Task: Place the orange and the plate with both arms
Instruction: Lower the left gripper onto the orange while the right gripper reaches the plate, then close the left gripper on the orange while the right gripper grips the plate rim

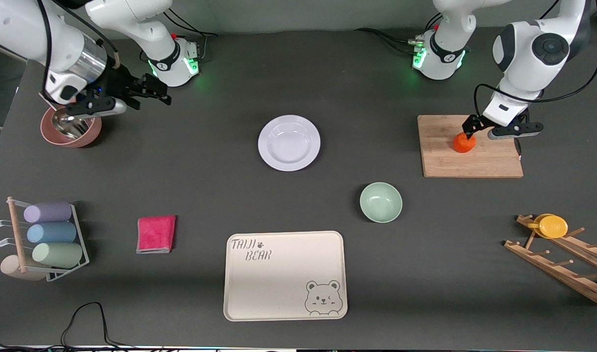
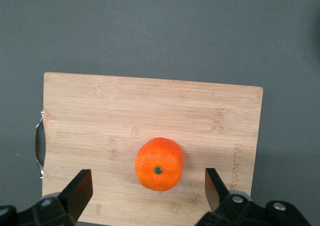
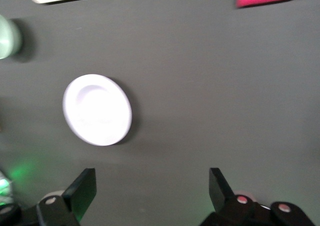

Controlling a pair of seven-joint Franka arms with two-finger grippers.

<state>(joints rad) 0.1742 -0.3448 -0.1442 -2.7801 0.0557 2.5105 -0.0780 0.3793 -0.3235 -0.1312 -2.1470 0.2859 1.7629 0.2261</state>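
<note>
My left gripper will place the orange on the white plate [image 1: 289, 143], so it will grab the orange around its round body [image 1: 464, 143] next.
The orange [image 1: 464, 143] sits on a wooden cutting board [image 1: 445, 161] at the left arm's end of the table. My left gripper [image 1: 469, 132] is low over it and open. In the left wrist view the orange [image 2: 159, 164] lies between the two spread fingers [image 2: 80, 188], and neither touches it. The white plate [image 1: 289, 143] lies alone on the dark table near the middle; it also shows in the right wrist view [image 3: 97, 109]. My right gripper [image 1: 162, 92] is open and empty, up in the air over bare table at the right arm's end, well away from the plate.
A pink bowl with a metal ladle in it sits under the right arm. A pale green bowl [image 1: 381, 202], a cream bear tray [image 1: 284, 275] and a pink cloth [image 1: 156, 234] lie nearer the front camera. A cup rack [image 1: 46, 234] and a wooden rack with a yellow cup [image 1: 552, 226] stand at the table's ends.
</note>
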